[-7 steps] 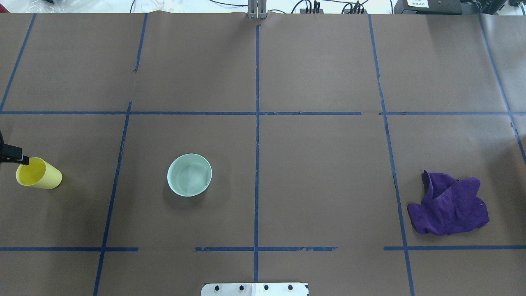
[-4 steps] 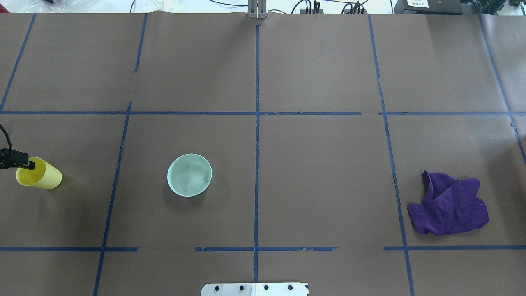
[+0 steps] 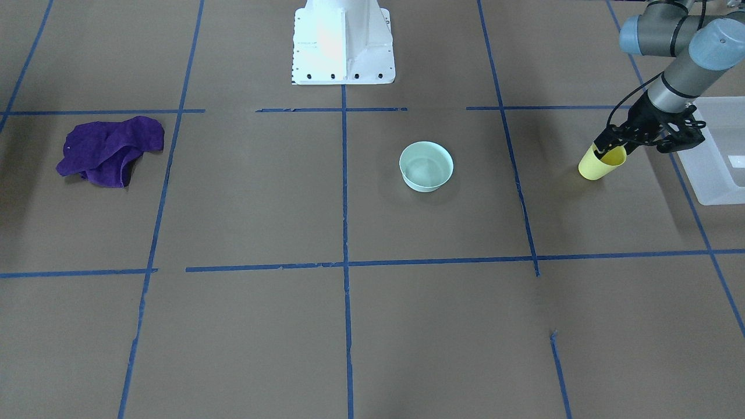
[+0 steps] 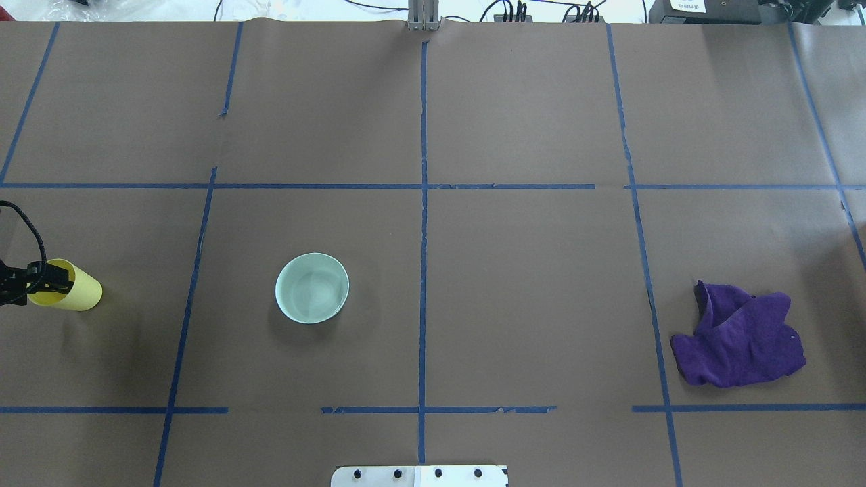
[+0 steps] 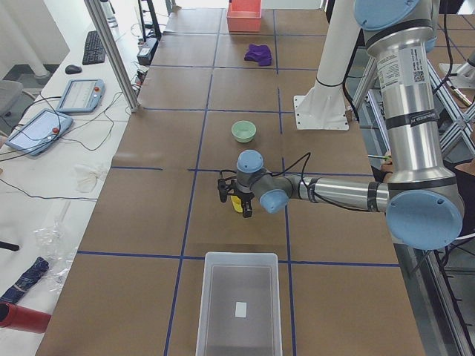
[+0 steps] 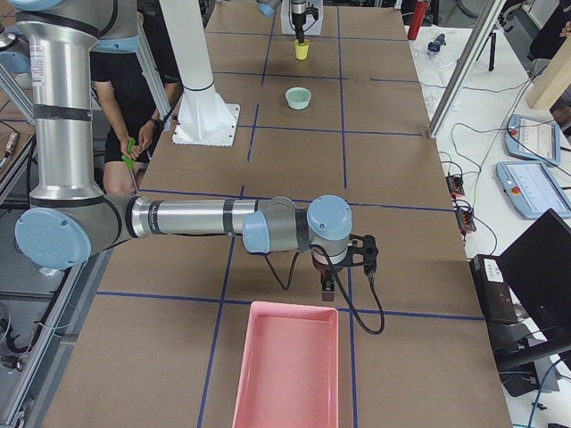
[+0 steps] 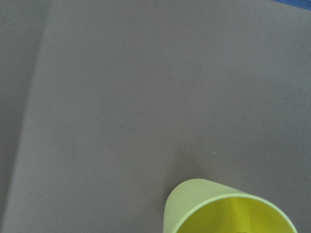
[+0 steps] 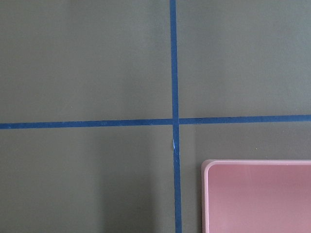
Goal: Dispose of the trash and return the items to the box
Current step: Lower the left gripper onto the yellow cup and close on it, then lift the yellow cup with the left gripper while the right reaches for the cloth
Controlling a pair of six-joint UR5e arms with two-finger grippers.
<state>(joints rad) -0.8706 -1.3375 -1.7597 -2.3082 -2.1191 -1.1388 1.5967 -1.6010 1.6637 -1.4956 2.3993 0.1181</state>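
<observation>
My left gripper is going to grab the yellow cup by its rim (image 3: 615,148) next, so that I can return the cup to the frosted box (image 3: 716,169).
The yellow cup (image 4: 67,292) stands upright towards the table's left edge; it also shows in the front view (image 3: 601,163) and low in the left wrist view (image 7: 228,208). My left gripper (image 4: 37,283) is open at the cup's rim, one finger inside the mouth and one outside. The mint-green bowl (image 4: 312,287) sits empty, to the right of the cup. The frosted box (image 3: 716,169) stands just beyond the cup, at the table's left end. My right gripper (image 6: 328,287) hovers at the far right end; I cannot tell whether it is open or shut.
A crumpled purple cloth (image 4: 741,338) lies at the right of the table. A pink tray (image 6: 285,366) sits beside the right gripper and shows in the right wrist view (image 8: 257,194). The white robot base (image 3: 342,41) is at the near edge.
My left gripper has moved further over the yellow cup, its finger now lower inside the mouth. The cup, bowl and cloth have not moved.
</observation>
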